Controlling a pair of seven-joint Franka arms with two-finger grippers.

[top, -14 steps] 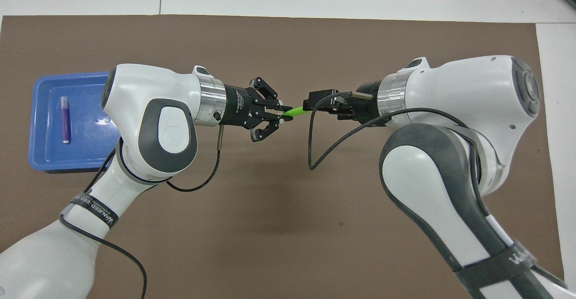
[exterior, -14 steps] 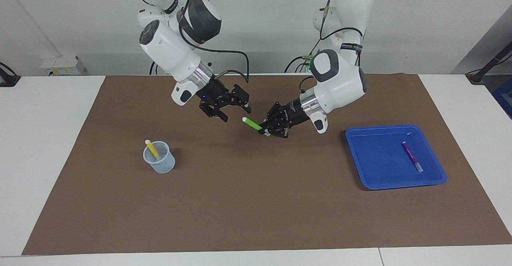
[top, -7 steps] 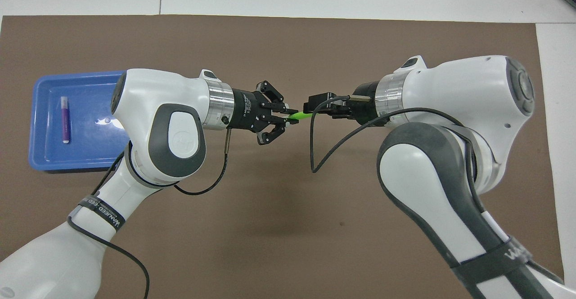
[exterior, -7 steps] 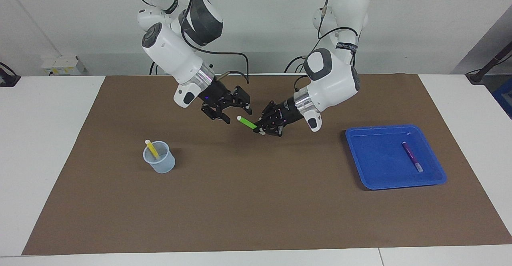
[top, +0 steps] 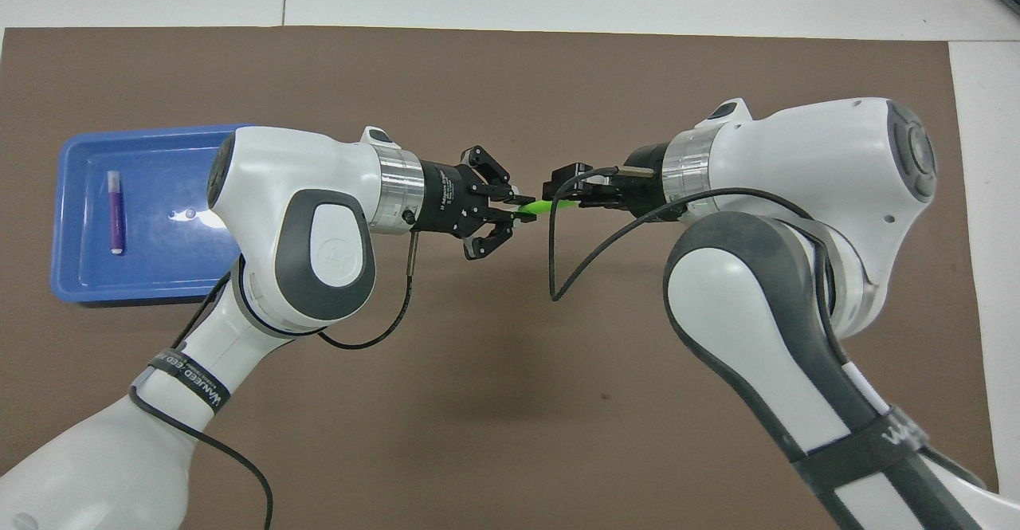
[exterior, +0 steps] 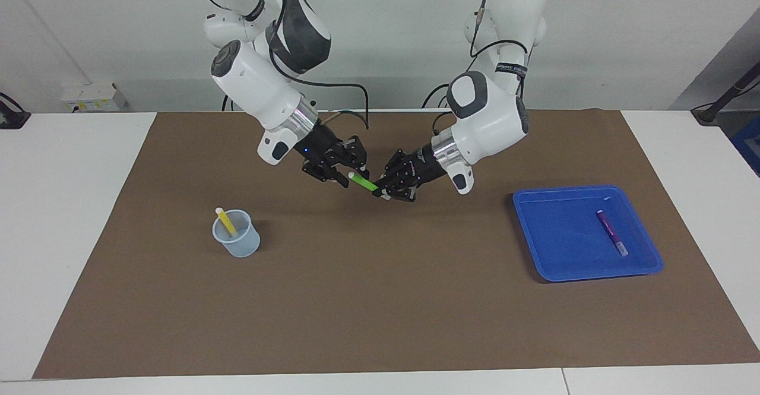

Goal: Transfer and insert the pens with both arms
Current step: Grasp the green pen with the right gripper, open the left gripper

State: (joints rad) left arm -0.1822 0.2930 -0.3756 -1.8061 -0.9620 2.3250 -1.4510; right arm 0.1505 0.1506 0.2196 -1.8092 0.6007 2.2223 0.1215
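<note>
My right gripper should next grab the pen's loose upper end (top: pixel 570 204) to transfer the bright green pen, because my left gripper covers the pen's lower end.
A bright green pen (exterior: pixel 365 183) (top: pixel 532 208) hangs tilted over the middle of the brown mat. My left gripper (exterior: pixel 381 192) (top: pixel 512 213) is shut on its lower end. My right gripper (exterior: pixel 351 174) stands open with its jaws on either side of the pen's pale upper end; in the overhead view the gripper itself covers that end. A yellow pen (exterior: pixel 225 221) leans in a pale blue cup (exterior: pixel 238 245) toward the right arm's end of the table. A purple pen (exterior: pixel 611 233) (top: pixel 115 213) lies in the blue tray (exterior: pixel 558 234) (top: pixel 159 267).
The brown mat (exterior: pixel 380 300) covers most of the white table. The tray sits toward the left arm's end of the table and the cup toward the right arm's end. Loose black cables hang under both wrists.
Both grippers came together over the mat. The left carried the green pen toward the right gripper, whose jaws have narrowed around the pen's pale end. Cup, tray and purple pen stayed put.
</note>
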